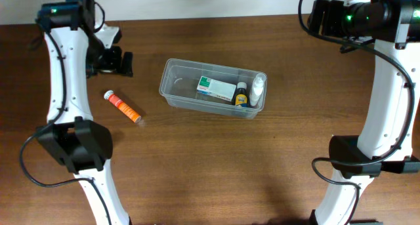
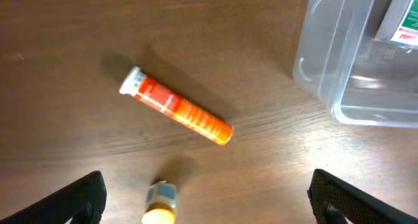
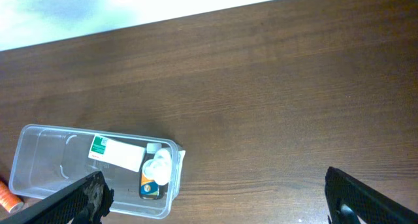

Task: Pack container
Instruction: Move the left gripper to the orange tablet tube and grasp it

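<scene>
The left gripper grips the orange tube across its long sides at the middle of its body next, to lay it lengthwise in the container (image 1: 174,87).
The clear plastic container (image 1: 174,87) stands at the table's middle. In it lie a white-and-green box (image 1: 216,88), a small dark bottle (image 1: 241,94) and a white bottle (image 1: 258,88). An orange tube with a white cap (image 1: 123,107) lies on the table to its left, also in the left wrist view (image 2: 176,106). My left gripper (image 1: 114,60) is open and empty above the table behind the tube (image 2: 209,208). A small yellow-capped bottle (image 2: 160,203) lies between its fingers' line. My right gripper (image 1: 320,18) is open and empty, far right of the container (image 3: 225,208).
The container's corner (image 2: 339,87) shows at the right of the left wrist view. The right wrist view shows the container (image 3: 39,181) at lower left and the table's far edge (image 3: 196,15) along the top. Both arm bases stand near the front edge.
</scene>
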Robot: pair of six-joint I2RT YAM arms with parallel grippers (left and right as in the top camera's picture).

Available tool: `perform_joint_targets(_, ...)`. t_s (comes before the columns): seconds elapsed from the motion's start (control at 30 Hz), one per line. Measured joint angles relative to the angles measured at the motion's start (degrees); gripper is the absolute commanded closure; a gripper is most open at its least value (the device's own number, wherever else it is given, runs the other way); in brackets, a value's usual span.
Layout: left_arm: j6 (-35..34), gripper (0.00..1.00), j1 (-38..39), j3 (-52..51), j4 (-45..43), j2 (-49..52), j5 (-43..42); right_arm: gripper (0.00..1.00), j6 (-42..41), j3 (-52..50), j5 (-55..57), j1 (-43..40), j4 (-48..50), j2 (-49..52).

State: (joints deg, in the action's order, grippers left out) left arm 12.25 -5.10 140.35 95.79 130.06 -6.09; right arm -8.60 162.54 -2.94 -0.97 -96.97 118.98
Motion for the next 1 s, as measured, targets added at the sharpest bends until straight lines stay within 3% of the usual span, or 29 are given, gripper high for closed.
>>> perform_joint_targets(0.27, -2.5, 0.01, -3.0, -15.1, -9.3, 0.0, -11.2, 0.02, 0.0, 0.0, 0.0, 0.0, 0.0, 0.0)
perform_joint_targets(0.6, -3.5, 0.01, -3.7, -28.0, -17.6, 0.0, -14.0, 0.02, 0.0, 0.0, 0.0, 0.0, 0.0, 0.0)
perform_joint_targets(0.7, -4.3, 0.01, -3.7, -28.5, -17.9, 0.0, -12.8, 0.02, 0.0, 0.0, 0.0, 0.0, 0.0, 0.0)
perform_joint_targets(1.0, -22.5, 0.01, -3.7, -29.4, -23.8, 0.0, 1.0, 0.02, 0.0, 0.0, 0.0, 0.0, 0.0, 0.0)
